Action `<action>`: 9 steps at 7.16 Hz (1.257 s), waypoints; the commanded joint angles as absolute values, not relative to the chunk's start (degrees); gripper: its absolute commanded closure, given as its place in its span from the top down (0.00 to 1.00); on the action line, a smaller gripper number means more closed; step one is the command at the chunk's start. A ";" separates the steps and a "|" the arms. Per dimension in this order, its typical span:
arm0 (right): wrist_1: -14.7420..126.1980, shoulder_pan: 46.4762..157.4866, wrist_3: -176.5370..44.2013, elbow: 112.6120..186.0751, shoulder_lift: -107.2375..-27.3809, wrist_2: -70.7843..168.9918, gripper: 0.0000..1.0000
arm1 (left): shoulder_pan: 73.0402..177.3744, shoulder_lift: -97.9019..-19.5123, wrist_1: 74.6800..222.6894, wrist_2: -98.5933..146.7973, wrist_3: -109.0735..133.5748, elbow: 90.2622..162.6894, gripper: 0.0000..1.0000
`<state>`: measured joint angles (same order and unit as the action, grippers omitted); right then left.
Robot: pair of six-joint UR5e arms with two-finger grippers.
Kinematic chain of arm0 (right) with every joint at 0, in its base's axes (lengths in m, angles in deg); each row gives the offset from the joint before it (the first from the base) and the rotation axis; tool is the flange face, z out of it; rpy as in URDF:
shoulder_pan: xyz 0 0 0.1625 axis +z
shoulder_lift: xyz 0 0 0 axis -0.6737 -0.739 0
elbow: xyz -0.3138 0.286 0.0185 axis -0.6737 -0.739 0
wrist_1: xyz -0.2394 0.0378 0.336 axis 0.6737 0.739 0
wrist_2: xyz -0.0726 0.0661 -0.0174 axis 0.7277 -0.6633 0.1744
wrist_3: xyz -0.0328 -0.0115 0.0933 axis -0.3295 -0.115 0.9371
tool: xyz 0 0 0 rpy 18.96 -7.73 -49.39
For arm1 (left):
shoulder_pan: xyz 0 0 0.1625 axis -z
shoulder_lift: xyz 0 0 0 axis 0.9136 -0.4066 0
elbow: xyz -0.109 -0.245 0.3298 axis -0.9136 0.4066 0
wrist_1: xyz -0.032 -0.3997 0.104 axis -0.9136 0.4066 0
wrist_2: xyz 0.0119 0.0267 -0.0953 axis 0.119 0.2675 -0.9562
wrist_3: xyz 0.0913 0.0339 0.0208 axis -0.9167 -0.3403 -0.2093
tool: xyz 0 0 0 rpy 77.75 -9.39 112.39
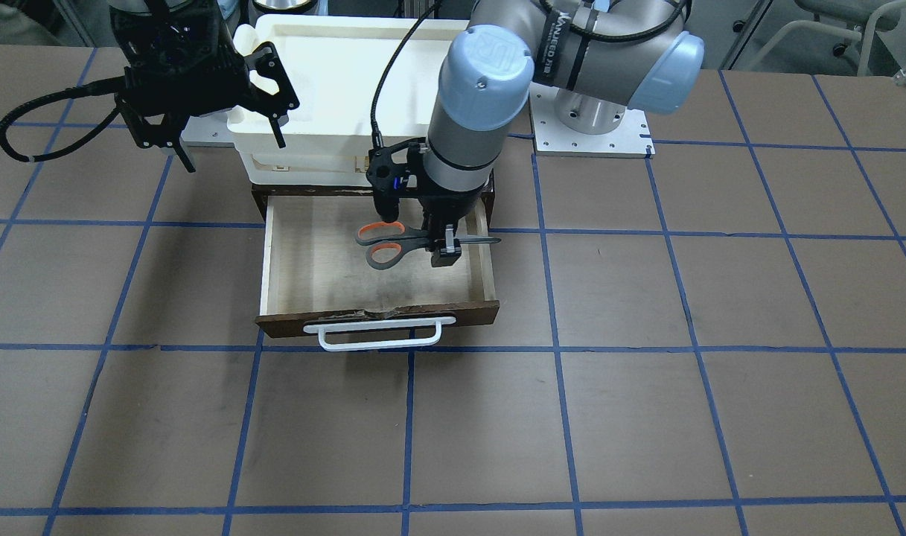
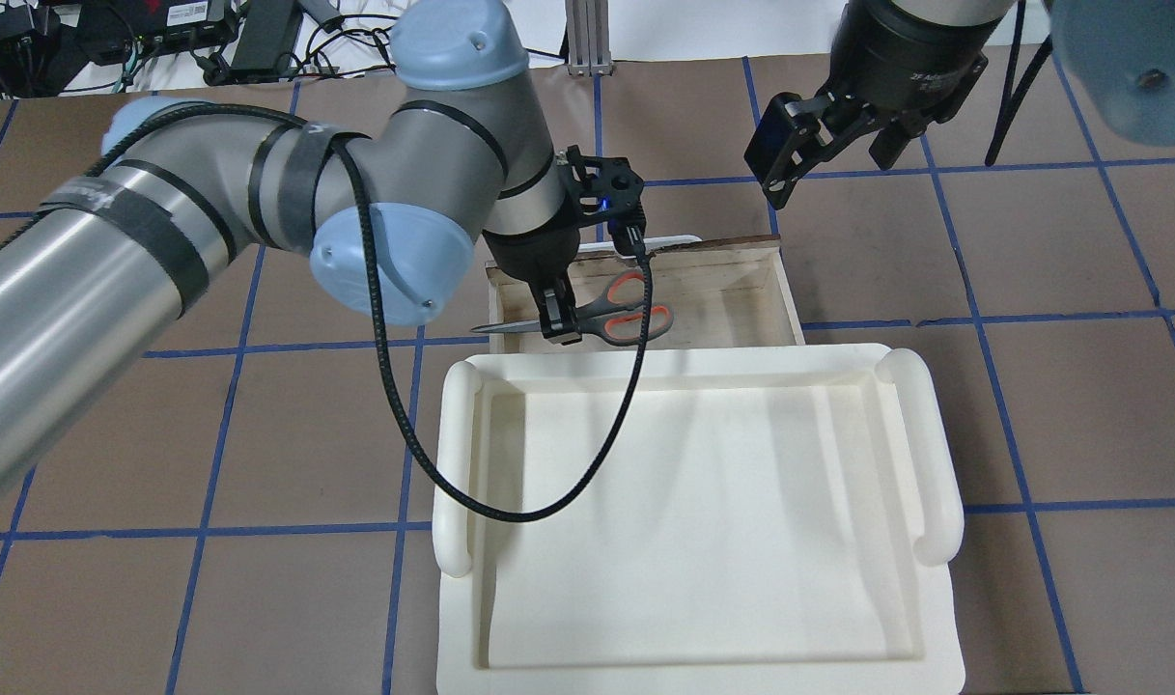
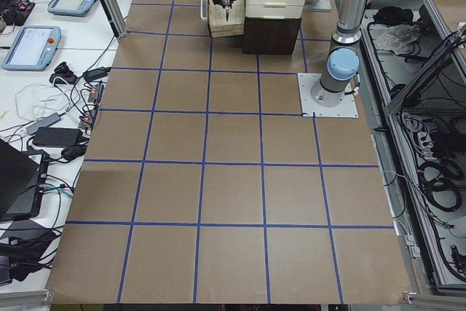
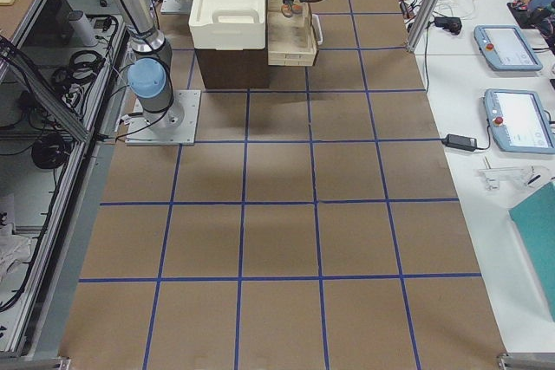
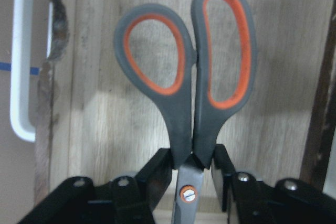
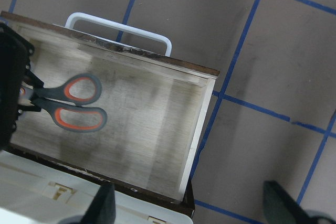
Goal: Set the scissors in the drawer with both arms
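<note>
My left gripper keeps hold of the scissors for now, since their blade tip juts across the drawer's side. It should first move them about 5 cm toward their handle end and lower them about 4 cm, until they sit wholly inside the drawer's sides, and only then let go.
The scissors, grey with orange-lined loops, hang level over the pale inside of the open brown drawer. My left gripper is shut on them near the pivot, with the blades pointing toward the drawer's side wall. The left wrist view shows the scissors clamped between the fingers. My right gripper is open and empty, raised beside the drawer; from its wrist view I see the drawer and the scissors. The drawer's white bar handle faces away from the robot.
A white plastic tray sits on top of the dark cabinet that the drawer slides out of. The brown table is marked with blue tape lines. The left arm's black cable droops over the tray.
</note>
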<state>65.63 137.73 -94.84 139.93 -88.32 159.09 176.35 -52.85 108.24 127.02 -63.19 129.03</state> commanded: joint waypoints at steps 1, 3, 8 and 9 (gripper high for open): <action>64.68 137.71 -83.77 139.85 -88.47 159.49 1.00 | 178.60 -55.62 102.75 126.67 -61.12 129.20 0.00; 63.45 137.71 -81.44 139.84 -88.47 161.67 1.00 | 179.30 -57.21 102.37 126.67 -60.22 129.20 0.00; 63.18 137.98 -79.07 139.76 -88.56 161.51 1.00 | 181.06 -58.71 102.54 126.58 -58.73 129.98 0.18; 63.44 137.97 -79.07 139.76 -88.56 161.34 1.00 | 181.15 -58.63 102.54 126.67 -58.82 130.16 0.26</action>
